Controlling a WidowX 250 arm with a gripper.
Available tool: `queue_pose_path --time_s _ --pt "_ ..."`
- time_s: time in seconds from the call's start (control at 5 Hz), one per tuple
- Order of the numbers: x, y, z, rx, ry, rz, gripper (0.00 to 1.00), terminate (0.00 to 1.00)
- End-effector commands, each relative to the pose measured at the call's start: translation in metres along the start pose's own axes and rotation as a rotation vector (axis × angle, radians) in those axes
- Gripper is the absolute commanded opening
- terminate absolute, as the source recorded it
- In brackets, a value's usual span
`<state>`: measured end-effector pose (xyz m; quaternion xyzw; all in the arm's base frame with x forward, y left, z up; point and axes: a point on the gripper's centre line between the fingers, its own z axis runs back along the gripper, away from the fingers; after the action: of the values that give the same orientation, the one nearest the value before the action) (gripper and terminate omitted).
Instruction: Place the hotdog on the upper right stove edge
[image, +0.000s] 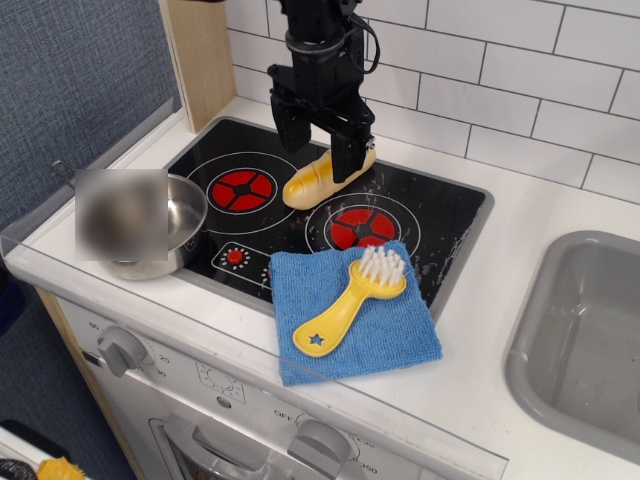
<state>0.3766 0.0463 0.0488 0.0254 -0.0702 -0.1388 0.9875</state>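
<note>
The hotdog needs to go on the stove edge (440, 174), so my gripper needs to grab the hotdog next around its middle.
The hotdog (308, 181), a glossy golden-yellow bun, lies on the black stove (440, 215) between the two red burners, toward the back. My gripper (318, 158) hangs straight down over the hotdog's middle. It is open, with one finger (345, 160) in front of the bun and the other behind it. The fingers are low, at or just above the bun. The bun's right end shows past the finger. The stove's upper right corner (478, 196) is bare.
A blue cloth (390, 335) with a yellow scrub brush (345, 305) lies over the stove's front edge. A steel pot (185, 215) stands at the front left. A grey sink (590, 330) is at the right. A wooden panel (200, 60) and the tiled wall stand behind.
</note>
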Motion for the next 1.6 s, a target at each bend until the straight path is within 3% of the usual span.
queue_pose_path --time_s 0.0,0.2,0.4,0.6,1.0,1.2,1.4 --pt "0.02 0.013 -0.014 0.015 0.012 0.03 1.0 0.0" --pt "0.018 0.004 -0.029 -0.031 0.053 0.05 1.0 0.0" --pt "0.017 -0.001 -0.028 -0.046 0.049 0.047 0.0 0.0" --pt "0.017 0.006 -0.014 -0.034 0.017 0.059 0.0 0.0" --pt "0.026 0.052 0.039 -0.061 -0.117 0.148 0.0 0.0" --pt "0.022 0.086 0.044 -0.026 -0.127 0.18 0.0 0.0" --pt "0.015 0.115 0.03 0.028 -0.087 0.211 0.0 0.0"
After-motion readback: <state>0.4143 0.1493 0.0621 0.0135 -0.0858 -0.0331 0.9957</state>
